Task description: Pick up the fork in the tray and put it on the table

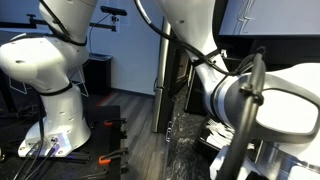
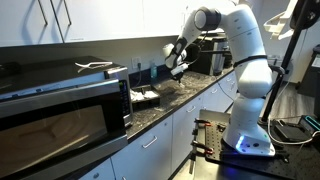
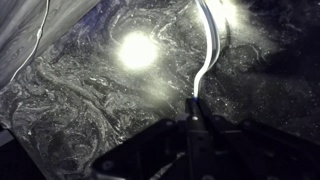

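The fork (image 3: 208, 55) in my fingers is still well above the marbled tabletop, so it is too early to release. My gripper lowers the fork first, then releases it.
In the wrist view my gripper (image 3: 196, 112) is shut on the handle end of the fork (image 3: 208, 55), a slim white utensil that points away from me over the glossy marbled table (image 3: 90, 110). In an exterior view my gripper (image 2: 176, 66) hangs above the table (image 2: 195, 90), a little to the right of the black tray (image 2: 156, 101), which holds white pieces. The fork is too small to make out there. The tray does not show in the wrist view.
A microwave (image 2: 60, 115) stands at the left end of the counter, with a dark appliance (image 2: 205, 55) behind my arm. My white robot arm (image 1: 50, 70) stands on a raised black board, with orange clamps at its edge.
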{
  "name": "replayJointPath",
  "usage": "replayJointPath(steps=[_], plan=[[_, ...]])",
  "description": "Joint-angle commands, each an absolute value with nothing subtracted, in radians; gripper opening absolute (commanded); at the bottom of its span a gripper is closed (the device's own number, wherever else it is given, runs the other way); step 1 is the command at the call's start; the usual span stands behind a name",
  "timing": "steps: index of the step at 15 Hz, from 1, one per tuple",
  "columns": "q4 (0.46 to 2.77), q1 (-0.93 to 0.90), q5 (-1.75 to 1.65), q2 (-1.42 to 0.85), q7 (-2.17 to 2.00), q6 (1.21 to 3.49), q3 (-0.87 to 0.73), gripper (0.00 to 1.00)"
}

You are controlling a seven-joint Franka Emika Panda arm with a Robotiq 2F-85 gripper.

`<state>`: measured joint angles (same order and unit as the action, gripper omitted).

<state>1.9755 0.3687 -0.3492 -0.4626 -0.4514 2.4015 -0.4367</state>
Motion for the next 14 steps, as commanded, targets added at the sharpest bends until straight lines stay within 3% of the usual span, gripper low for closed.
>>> replayJointPath(steps=[1,14], plan=[[1.931,0.363,-0.3,-0.502,-0.386,2.412,-0.433,0.01],[1.906,0.373,-0.186,-0.557,-0.194,2.388,-0.381,0.01]])
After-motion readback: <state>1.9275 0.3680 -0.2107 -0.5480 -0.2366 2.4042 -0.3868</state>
